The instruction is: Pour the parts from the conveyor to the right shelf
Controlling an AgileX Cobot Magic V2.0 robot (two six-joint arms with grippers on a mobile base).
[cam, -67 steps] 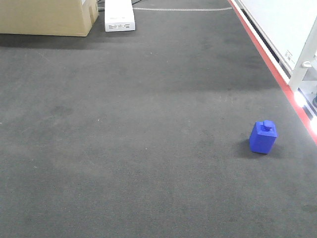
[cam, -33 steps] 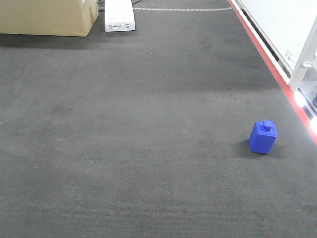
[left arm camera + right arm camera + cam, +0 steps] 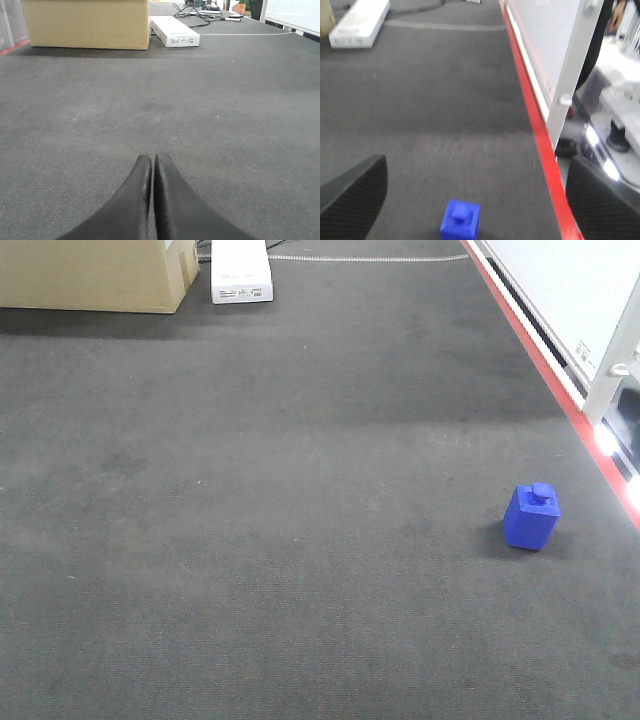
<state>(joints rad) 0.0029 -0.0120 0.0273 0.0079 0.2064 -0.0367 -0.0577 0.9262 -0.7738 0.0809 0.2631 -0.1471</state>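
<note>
My right gripper grabs the blue part by its body below its knob [image 3: 528,526] next, to pour the part onto the right shelf.
One small bright-blue block with a knob on top [image 3: 532,516] stands upright on the dark grey belt at the right, near the red edge strip. It also shows in the right wrist view [image 3: 461,222], low in frame. My right gripper [image 3: 475,200] is open wide; its black fingers [image 3: 352,192] stand far apart either side of the block, not touching it. My left gripper [image 3: 152,165] is shut and empty above bare belt. The right shelf with its blue tubs is out of view.
A cardboard box [image 3: 95,275] and a flat white box [image 3: 240,270] sit at the far end of the belt. A red strip [image 3: 545,365] and a white frame [image 3: 615,370] run along the right edge.
</note>
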